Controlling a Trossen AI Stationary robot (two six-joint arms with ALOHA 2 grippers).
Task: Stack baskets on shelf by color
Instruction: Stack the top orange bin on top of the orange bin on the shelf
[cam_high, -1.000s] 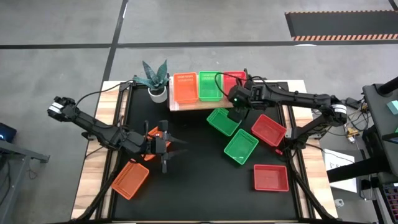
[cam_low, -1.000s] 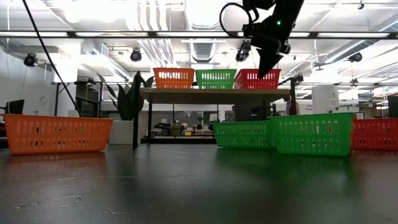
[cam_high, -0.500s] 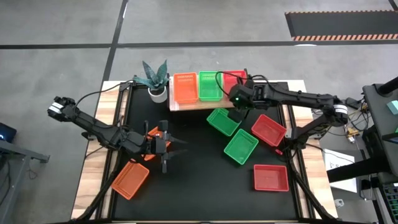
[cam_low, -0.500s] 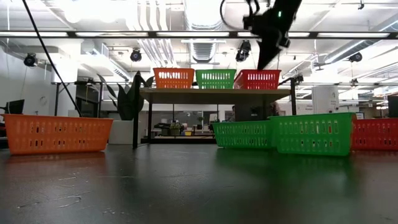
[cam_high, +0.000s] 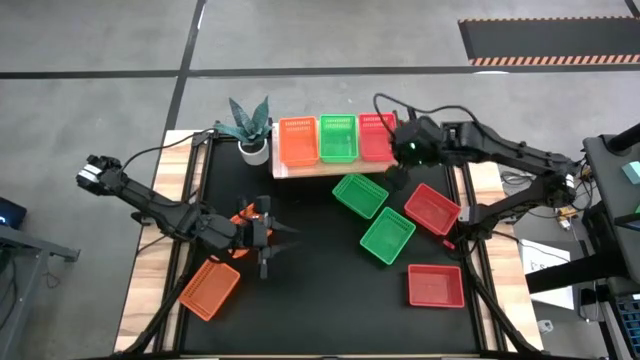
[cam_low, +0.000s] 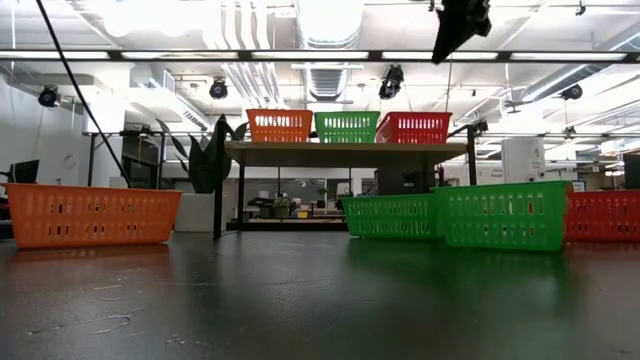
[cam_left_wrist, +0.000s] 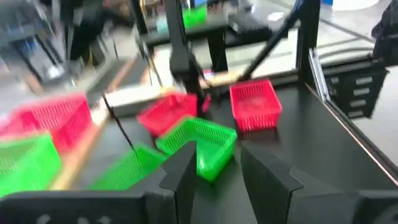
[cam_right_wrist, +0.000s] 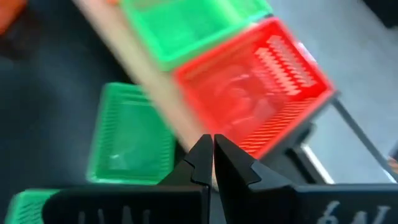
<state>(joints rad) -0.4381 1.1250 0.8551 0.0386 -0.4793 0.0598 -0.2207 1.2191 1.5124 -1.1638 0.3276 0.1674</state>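
My left gripper grabs the partly hidden orange basket by its rim (cam_high: 237, 219) next, to stack it onto the shelf's orange basket.
The light-wood shelf (cam_high: 330, 171) at the table's far edge carries one orange basket (cam_high: 297, 141), one green basket (cam_high: 338, 138) and one red basket (cam_high: 375, 135) side by side. Two green baskets (cam_high: 359, 195) (cam_high: 388, 236), two red baskets (cam_high: 432, 208) (cam_high: 436, 285) and an orange basket (cam_high: 210, 289) sit on the black tabletop. Another orange basket (cam_high: 243, 213) lies mostly hidden under my left arm. My right gripper (cam_right_wrist: 211, 153) is shut and hangs high over the shelf's right near corner, touching nothing. My left gripper (cam_left_wrist: 212, 167) is open at the table's left middle.
A potted plant (cam_high: 250, 130) in a white pot stands at the shelf's left end. In the low view the shelf (cam_low: 345, 148) stands on thin black legs, with the right gripper (cam_low: 457, 30) well above it. Bare black tabletop lies along the near edge.
My right gripper has risen from just over the red basket on the shelf and drawn back toward the table's right edge. The red basket, half covered before, now shows whole in the high view. No basket has moved.
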